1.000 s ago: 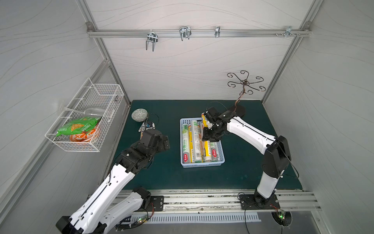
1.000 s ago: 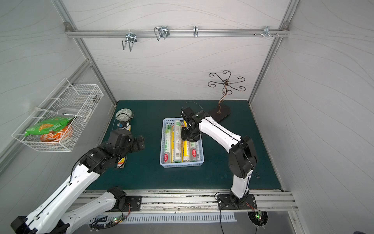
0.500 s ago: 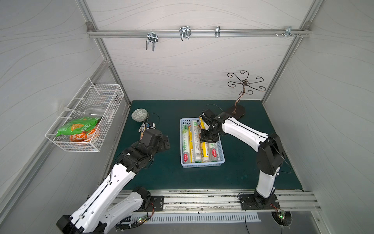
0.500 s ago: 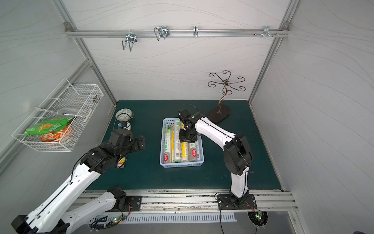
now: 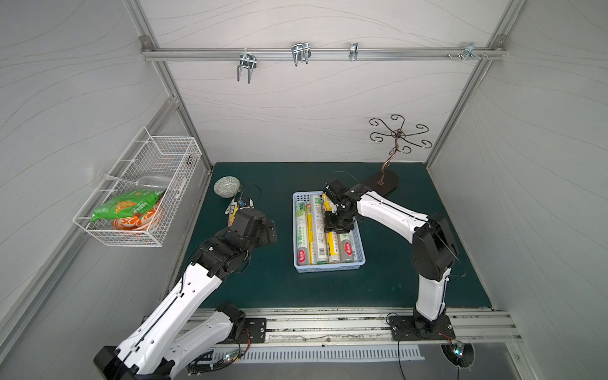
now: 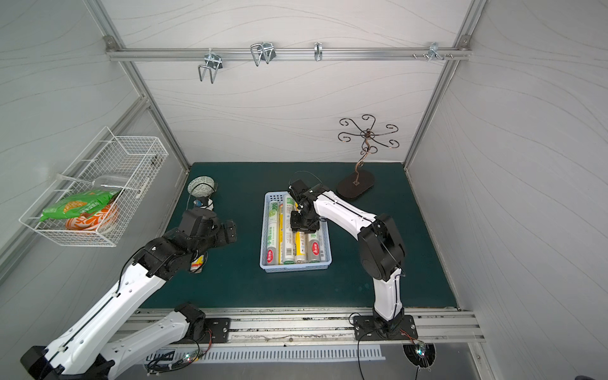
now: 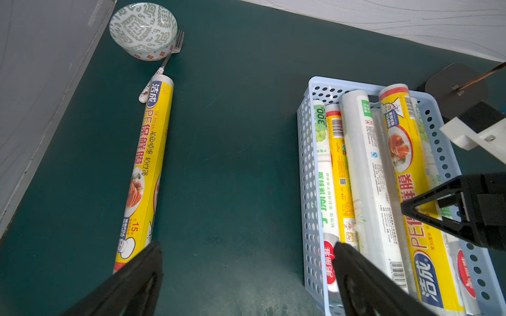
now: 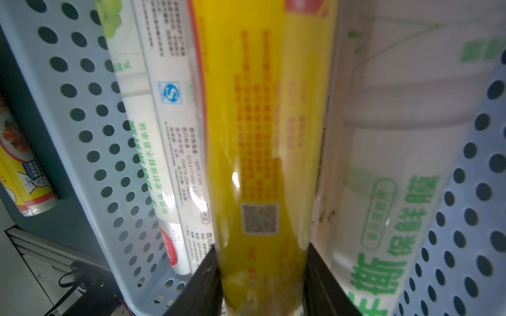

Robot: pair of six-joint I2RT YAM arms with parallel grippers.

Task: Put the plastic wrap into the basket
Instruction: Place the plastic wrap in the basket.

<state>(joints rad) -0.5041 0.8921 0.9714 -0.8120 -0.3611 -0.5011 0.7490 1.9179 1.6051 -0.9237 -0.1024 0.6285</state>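
My right gripper opens now, since the yellow roll lies lengthwise in the basket along the gap between white rolls and would stay there.
The light blue basket (image 5: 329,268) (image 6: 294,268) stands mid-mat with several rolls of plastic wrap lying lengthwise in it. My right gripper (image 5: 339,223) (image 8: 261,273) is low inside the basket, shut on a yellow roll (image 8: 260,136) (image 7: 405,164) that lies along the top of the white rolls. My left gripper (image 7: 246,260) (image 5: 269,230) hangs open over bare mat left of the basket, holding nothing. Another yellow roll (image 7: 147,169) lies on the mat near the left wall, partly hidden under the left arm in both top views.
A patterned bowl (image 7: 143,28) and a fork (image 7: 161,68) sit at the far end of the loose roll. A metal hook stand (image 5: 381,182) rises behind the basket. A white wire basket (image 5: 138,194) with food packs hangs on the left wall.
My right gripper has carried the yellow roll lower into the basket. The left arm has hardly moved.
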